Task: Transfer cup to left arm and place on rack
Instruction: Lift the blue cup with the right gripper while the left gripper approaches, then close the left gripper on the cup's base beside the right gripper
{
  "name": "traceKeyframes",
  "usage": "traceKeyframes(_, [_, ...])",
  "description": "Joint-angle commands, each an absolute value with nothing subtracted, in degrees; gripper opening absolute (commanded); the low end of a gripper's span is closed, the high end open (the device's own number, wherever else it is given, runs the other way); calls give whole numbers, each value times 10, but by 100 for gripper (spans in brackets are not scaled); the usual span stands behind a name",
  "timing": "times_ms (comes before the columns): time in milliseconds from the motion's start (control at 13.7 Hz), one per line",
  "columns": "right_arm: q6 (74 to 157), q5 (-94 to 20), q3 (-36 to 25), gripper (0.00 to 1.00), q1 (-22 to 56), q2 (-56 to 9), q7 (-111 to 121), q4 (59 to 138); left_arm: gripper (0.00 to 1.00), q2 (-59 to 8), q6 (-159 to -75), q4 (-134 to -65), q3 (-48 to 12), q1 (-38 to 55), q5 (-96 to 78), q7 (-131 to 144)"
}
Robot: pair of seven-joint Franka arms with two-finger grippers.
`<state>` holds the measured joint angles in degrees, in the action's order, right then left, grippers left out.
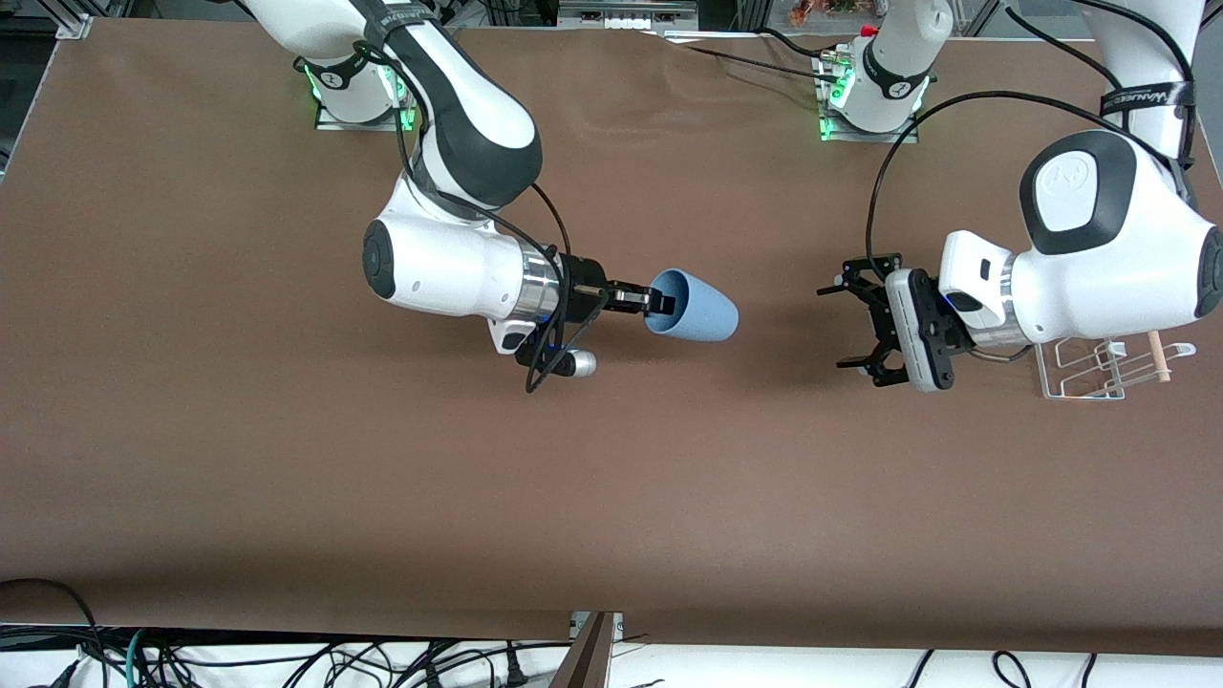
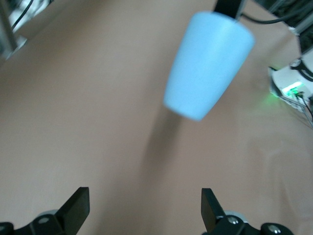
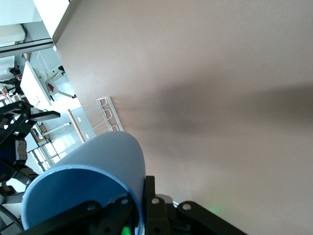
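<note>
The light-blue cup needs to go to my left gripper for placing on the rack [image 1: 1099,377], so my left gripper should next grip its closed base end [image 1: 718,311].
The light-blue cup [image 1: 693,308] lies on its side in the air over the middle of the table, base toward the left arm. My right gripper [image 1: 659,302] is shut on the cup's rim, one finger inside and one outside; the right wrist view shows the cup [image 3: 93,166] and this pinch [image 3: 142,205]. My left gripper [image 1: 839,325] is open and empty, facing the cup's base with a gap between them. In the left wrist view the cup [image 2: 208,63] hangs ahead of the open gripper [image 2: 145,205]. The white wire rack [image 1: 1099,377] stands at the left arm's end, partly hidden by the left wrist.
The rack's wooden dowel [image 1: 1158,355] sticks out beside the left arm. The two arm bases [image 1: 358,86] [image 1: 869,96] glow green at the table's edge farthest from the front camera. Cables hang over the edge nearest to it [image 1: 287,659]. The rack shows in the right wrist view [image 3: 105,115].
</note>
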<state>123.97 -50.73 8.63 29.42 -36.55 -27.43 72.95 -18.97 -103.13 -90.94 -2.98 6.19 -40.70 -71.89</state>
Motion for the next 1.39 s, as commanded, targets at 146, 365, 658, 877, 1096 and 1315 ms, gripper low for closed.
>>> traceKeyframes(146, [1239, -519, 97, 0, 294, -374, -286, 711, 100, -198, -1061, -899, -27, 113, -473, -834])
traceKeyframes(365, [1239, -519, 98, 0, 294, -374, -286, 711, 100, -197, -1072, -914, -27, 146, -475, -835])
traceKeyframes(658, [1239, -519, 98, 0, 294, -373, -285, 711, 100, -197, -1111, -931, -27, 165, -474, -836])
traceKeyframes(877, [1238, -519, 98, 0, 294, -373, -285, 711, 73, -197, -1144, -940, -27, 185, -474, -836])
traceKeyframes(1096, [1238, -519, 98, 0, 294, -372, -287, 711, 14, -196, -1137, -940, -27, 178, -474, -839])
traceKeyframes(1315, [1238, -517, 97, 69, 292, -371, -282, 711, 12, -192, -1136, -938, -26, 177, -474, -843])
